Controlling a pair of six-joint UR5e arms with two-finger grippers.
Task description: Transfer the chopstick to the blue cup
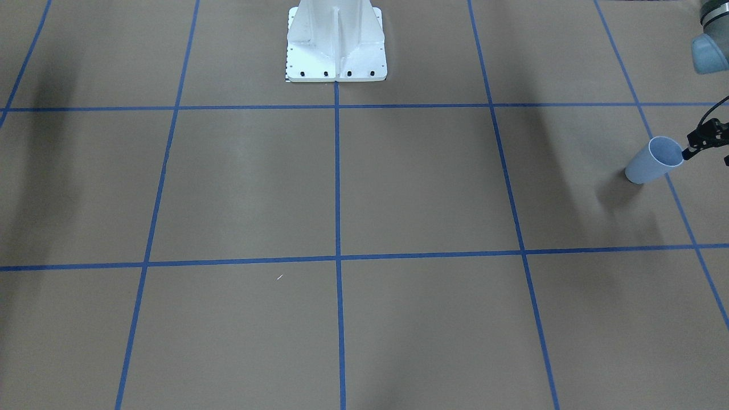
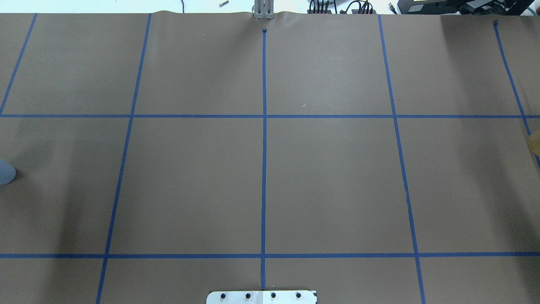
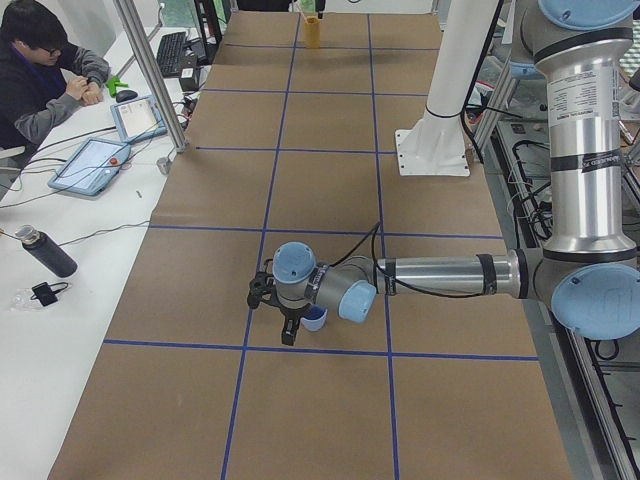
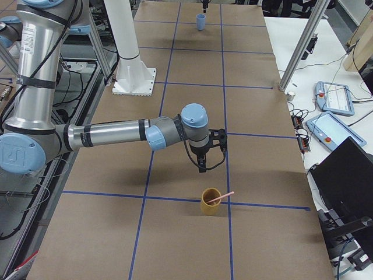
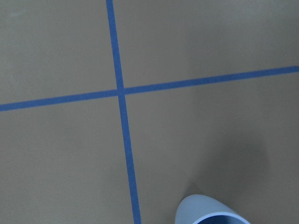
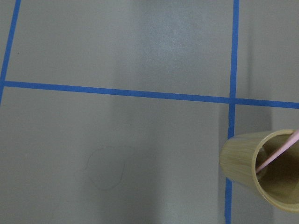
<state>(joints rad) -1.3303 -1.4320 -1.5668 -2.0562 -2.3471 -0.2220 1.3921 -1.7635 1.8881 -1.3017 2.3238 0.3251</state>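
Observation:
The fingers reach only the cup rim's outer edge (image 1: 680, 161), so it is too early to close: my left gripper should first move down about 4 cm, then close on the blue cup.
The blue cup (image 1: 655, 160) stands upright on the table at the far right of the front view; it also shows in the exterior left view (image 3: 315, 318) and, by its side and part of its rim, in the left wrist view (image 5: 210, 213). My left gripper (image 1: 703, 141) hangs beside the cup's rim, cut off by the frame edge; I cannot tell if it is open. A pale pink chopstick (image 4: 221, 198) leans in a bamboo cup (image 4: 210, 202), also in the right wrist view (image 6: 279, 151). My right gripper (image 4: 202, 167) hovers just above and behind that cup; it is open.
The table is brown paper with a grid of blue tape lines (image 2: 264, 169). The white robot base (image 1: 336, 42) stands at the middle of the robot's side. An operator (image 3: 45, 75) sits at a side bench with tablets (image 3: 95, 165).

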